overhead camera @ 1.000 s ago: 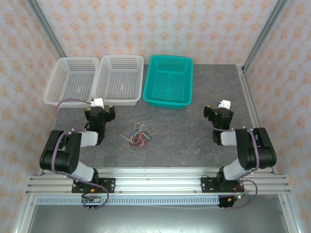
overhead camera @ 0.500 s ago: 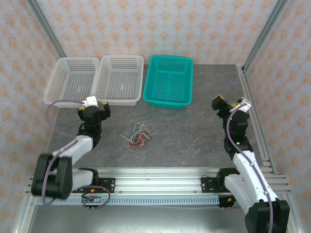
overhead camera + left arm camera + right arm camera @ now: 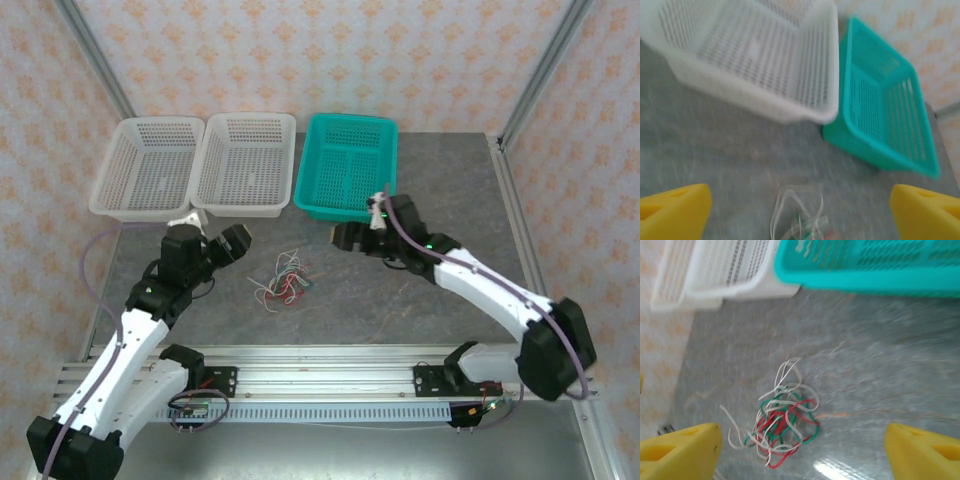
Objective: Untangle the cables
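Observation:
Next, the left gripper reaches a cream-white cable and grabs its loose end [image 3: 250, 280] poking out toward it, to draw the cable free of the tangle.
The cables [image 3: 285, 280] lie in one loose tangle of cream-white, red and green wires on the grey table, front of centre. My left gripper [image 3: 230, 244] hovers just left of the tangle, open, with nothing between its yellow fingers [image 3: 672, 212]. In the left wrist view the cables [image 3: 800, 220] sit low between the fingertips, blurred. My right gripper [image 3: 346, 238] hangs to the right of and beyond the tangle, also open. The right wrist view shows the cables [image 3: 782, 420] on the table between its wide-set yellow fingers [image 3: 925, 452], untouched.
Two white baskets [image 3: 150, 165] [image 3: 245, 165] and a teal basket [image 3: 345, 165] stand in a row at the back of the table. The right arm reaches leftward just in front of the teal basket. Aluminium frame posts rise at the back corners.
Both arms have unfolded from their tucked poses. The left gripper moved right and nearer the tangle. The right gripper swung far to the left across the table towards the cables.

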Controlling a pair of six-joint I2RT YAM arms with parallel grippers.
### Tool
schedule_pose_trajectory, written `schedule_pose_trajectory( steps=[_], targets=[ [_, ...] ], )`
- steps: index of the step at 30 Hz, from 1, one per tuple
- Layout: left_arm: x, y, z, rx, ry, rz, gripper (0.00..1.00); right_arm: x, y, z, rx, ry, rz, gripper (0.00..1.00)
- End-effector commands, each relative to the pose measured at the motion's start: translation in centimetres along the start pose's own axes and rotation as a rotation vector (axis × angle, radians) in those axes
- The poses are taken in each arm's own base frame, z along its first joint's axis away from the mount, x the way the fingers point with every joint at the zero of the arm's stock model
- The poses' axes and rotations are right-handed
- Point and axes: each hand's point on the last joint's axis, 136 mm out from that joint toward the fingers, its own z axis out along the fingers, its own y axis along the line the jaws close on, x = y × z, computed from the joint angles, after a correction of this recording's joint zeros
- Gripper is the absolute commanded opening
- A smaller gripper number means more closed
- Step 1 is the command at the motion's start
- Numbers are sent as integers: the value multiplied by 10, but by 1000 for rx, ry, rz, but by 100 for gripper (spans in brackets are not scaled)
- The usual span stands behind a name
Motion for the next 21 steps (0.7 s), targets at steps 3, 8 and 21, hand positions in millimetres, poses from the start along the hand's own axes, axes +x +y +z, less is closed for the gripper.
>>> schedule_pose_trajectory(
  steps=[3,8,21],
  targets=[
    [69,35,6,-72,245,-217,64,25,26,35,10,122,-87,85],
    [82,35,23,-51,307,-278,59,48,55,61,-55,212,-106,85],
    [83,52,59,-122,305,-248,50,65,66,76,-55,272,-124,84]
  ],
)
